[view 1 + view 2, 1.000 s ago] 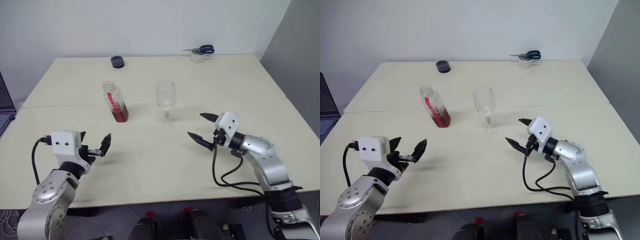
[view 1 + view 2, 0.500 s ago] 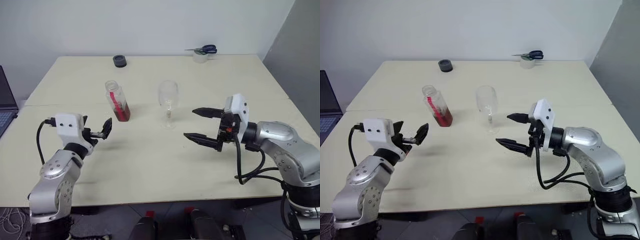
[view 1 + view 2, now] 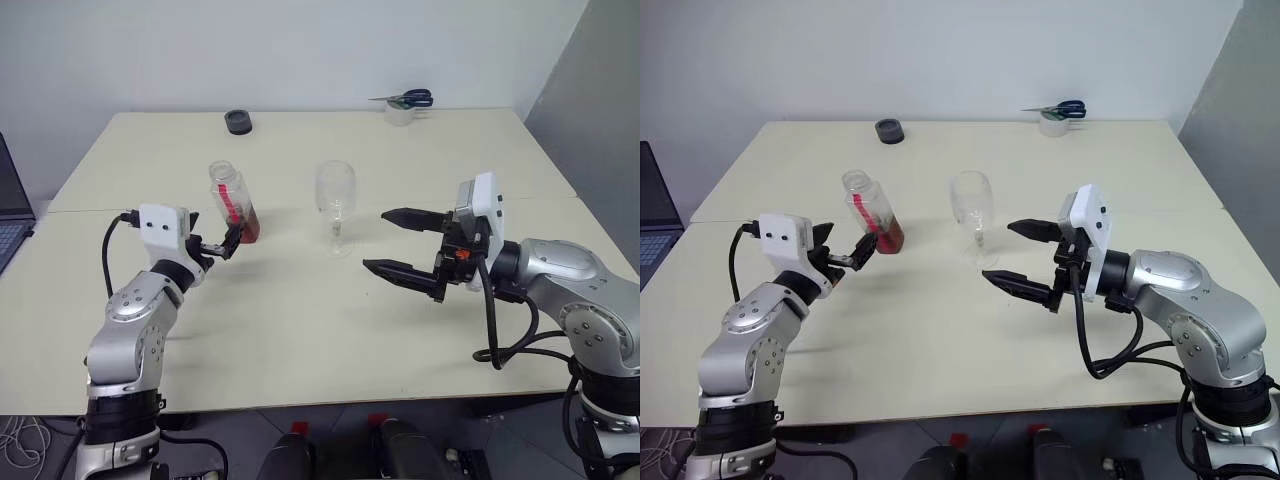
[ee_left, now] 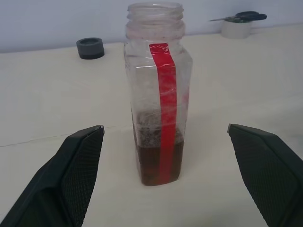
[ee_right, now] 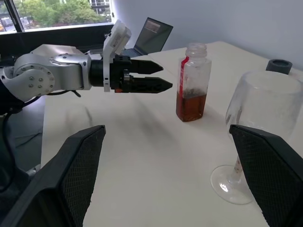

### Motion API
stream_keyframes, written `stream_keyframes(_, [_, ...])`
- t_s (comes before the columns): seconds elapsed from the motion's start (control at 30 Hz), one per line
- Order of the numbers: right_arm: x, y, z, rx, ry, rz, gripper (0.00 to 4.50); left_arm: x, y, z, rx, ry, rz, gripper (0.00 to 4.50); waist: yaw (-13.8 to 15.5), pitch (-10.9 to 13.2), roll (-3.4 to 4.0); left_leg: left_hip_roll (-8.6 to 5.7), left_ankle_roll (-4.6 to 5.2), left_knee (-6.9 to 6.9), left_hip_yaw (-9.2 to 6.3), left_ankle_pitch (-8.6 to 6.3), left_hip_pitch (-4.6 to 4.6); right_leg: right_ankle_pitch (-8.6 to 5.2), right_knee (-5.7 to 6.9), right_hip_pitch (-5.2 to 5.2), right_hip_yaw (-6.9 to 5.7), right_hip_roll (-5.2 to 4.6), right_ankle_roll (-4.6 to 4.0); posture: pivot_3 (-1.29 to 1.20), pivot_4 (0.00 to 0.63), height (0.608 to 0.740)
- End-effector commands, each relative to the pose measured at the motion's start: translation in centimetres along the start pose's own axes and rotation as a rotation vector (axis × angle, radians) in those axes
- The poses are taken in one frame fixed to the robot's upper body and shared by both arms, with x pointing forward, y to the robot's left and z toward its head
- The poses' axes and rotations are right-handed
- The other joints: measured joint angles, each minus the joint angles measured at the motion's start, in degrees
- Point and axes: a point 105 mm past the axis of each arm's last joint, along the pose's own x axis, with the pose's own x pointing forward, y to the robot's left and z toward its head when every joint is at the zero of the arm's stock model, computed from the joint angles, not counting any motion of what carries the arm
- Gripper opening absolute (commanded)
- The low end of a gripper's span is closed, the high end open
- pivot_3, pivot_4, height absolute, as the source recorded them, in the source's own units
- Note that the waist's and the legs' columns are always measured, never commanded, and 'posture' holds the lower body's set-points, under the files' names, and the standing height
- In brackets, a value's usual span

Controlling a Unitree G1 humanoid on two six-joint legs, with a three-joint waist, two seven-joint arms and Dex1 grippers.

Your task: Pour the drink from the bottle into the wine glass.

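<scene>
I will next grab the bottle by the flat sides of its body with my left gripper to pour the drink, since the open neck is round and threaded.
The bottle stands upright on the table with no cap on its neck and a red strip down its side. A small amount of reddish-brown drink sits in its bottom. My left gripper is open and points at the bottle from just short of it, apart from it. The empty wine glass stands upright to the right of the bottle. My right gripper hovers open to the right of the glass, pointing left at it, its fingers level side by side.
A dark round cap lies at the table's back edge. Scissors rest on a tape roll at the back right. A laptop sits off the table's left side. A seam runs across the table.
My left gripper has moved forward, up to the bottle. My right gripper has risen higher above the table, drawn back a little and rolled its open fingers towards the glass.
</scene>
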Motion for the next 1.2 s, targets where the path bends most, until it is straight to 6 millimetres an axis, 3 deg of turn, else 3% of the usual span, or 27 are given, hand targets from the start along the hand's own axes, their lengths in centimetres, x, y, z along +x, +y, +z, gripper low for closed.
stream_keyframes(0.03, [-0.1, 0.4, 1.9, -0.041, -0.047, 0.002, 4.47, 0.8, 0.1, 1.1, 0.042, -0.038, -0.018, 4.50, 0.00, 0.00, 0.00, -0.01, 0.00, 0.00, 0.01, 0.00, 0.00, 0.00, 0.00, 0.00, 0.01, 0.00, 0.00, 0.00, 0.150, 0.740])
stream_keyframes(0.3, [0.3, 0.4, 2.7, -0.033, -0.053, -0.010, 4.47, 3.3, 0.7, 0.8, 0.057, -0.051, -0.014, 4.50, -0.01, -0.01, -0.02, -0.02, 0.00, 0.04, -0.02, 0.00, -0.11, 0.01, 0.00, -0.11, -0.01, -0.03, 0.01, 0.00, 0.150, 0.740])
stream_keyframes(0.47, [0.2, 0.3, 2.2, -0.034, -0.045, -0.024, 4.47, 5.3, 0.7, 1.2, 0.051, -0.084, -0.001, 4.50, 0.06, -0.02, -0.03, -0.01, -0.05, 0.70, -0.23, -0.01, -0.93, 0.04, 0.18, -0.56, -0.14, -0.04, 0.03, 0.00, 0.150, 0.740])
stream_keyframes(0.57, [0.0, 0.1, 2.2, -0.038, -0.047, -0.034, 4.47, 6.6, 0.6, 1.5, 0.048, -0.099, 0.000, 4.50, 0.23, -0.01, -0.03, -0.14, -0.03, 0.79, -0.20, -0.02, -0.93, 0.11, 0.16, -0.53, -0.16, -0.13, 0.15, 0.00, 0.150, 0.740])
stream_keyframes(0.93, [0.0, 0.2, 2.1, -0.032, -0.058, -0.046, 4.47, 7.8, 1.0, -0.2, 0.032, -0.096, 0.046, 4.50, 0.10, -0.02, -0.03, -0.20, -0.02, 0.81, -0.16, -0.02, -0.93, 0.13, 0.17, -0.54, -0.11, -0.18, 0.19, 0.00, 0.150, 0.740])
stream_keyframes(1.07, [0.0, 0.2, 1.9, -0.028, -0.059, -0.050, 4.50, 7.9, 1.6, -0.4, 0.013, -0.106, 0.085, 3.61, 0.11, -0.02, -0.04, -0.23, -0.02, 0.82, -0.16, -0.02, -0.93, 0.13, 0.18, -0.54, -0.11, -0.20, 0.20, 0.00, 0.150, 0.740])
stream_keyframes(1.2, [0.1, 0.1, 2.0, -0.025, -0.067, -0.055, 4.50, 8.1, 1.5, -0.2, 0.009, -0.119, 0.070, 2.30, 0.05, -0.02, -0.04, -0.23, -0.01, 0.82, -0.16, -0.02, -0.93, 0.13, 0.20, -0.54, -0.11, -0.20, 0.20, 0.00, 0.150, 0.740])
